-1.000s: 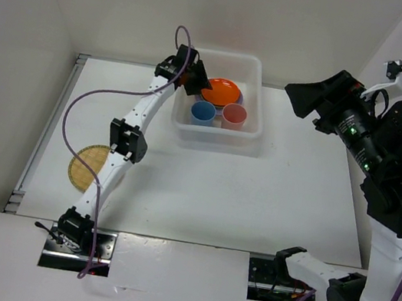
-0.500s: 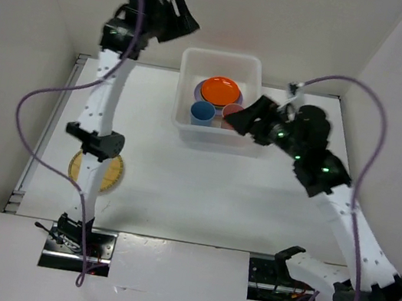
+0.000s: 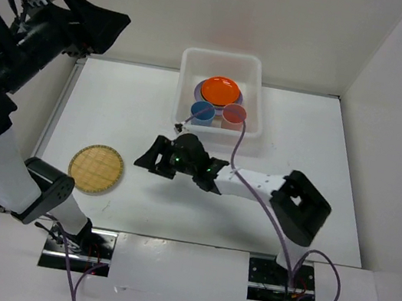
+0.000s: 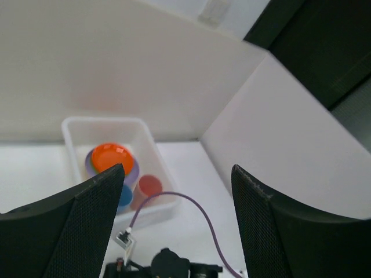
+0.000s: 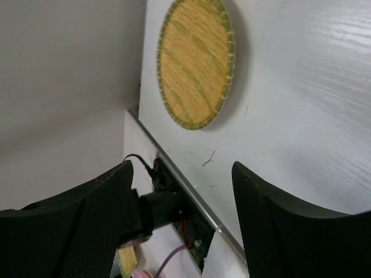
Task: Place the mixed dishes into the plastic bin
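Observation:
I would leave the woven bamboo plate on the tabletop if I lifted now, because my right gripper's open fingers are short of the woven bamboo plate's rim (image 3: pixel 121 168) (image 5: pixel 224 99).
The plastic bin (image 3: pixel 179 119) stands at the back centre of the table. In it an orange plate (image 3: pixel 221 89) lies on a lavender plate (image 4: pixel 134 169), with a blue cup (image 3: pixel 202 112) and a pink cup (image 3: pixel 234 113) at its near end. The woven bamboo plate (image 3: pixel 96 169) lies flat on the table at the left. My right gripper (image 3: pixel 147 155) hangs low over the table, open and empty, pointing at the bamboo plate (image 5: pixel 196 61), a short way right of it. My left gripper (image 3: pixel 102 24) is raised high at the upper left, open and empty, looking down on the bin (image 4: pixel 101 120).
White walls close in the table at the back, left and right. A metal rail (image 3: pixel 48 131) runs along the table's left edge. The left arm's base and purple cable (image 5: pixel 168 200) sit in front of the bamboo plate. The right arm's purple cable (image 4: pixel 197 211) loops over the table's middle.
My left arm has lifted away from the bin, up to the far left, jaws opening. My right arm has swung from the right side down to mid-table toward the bamboo plate.

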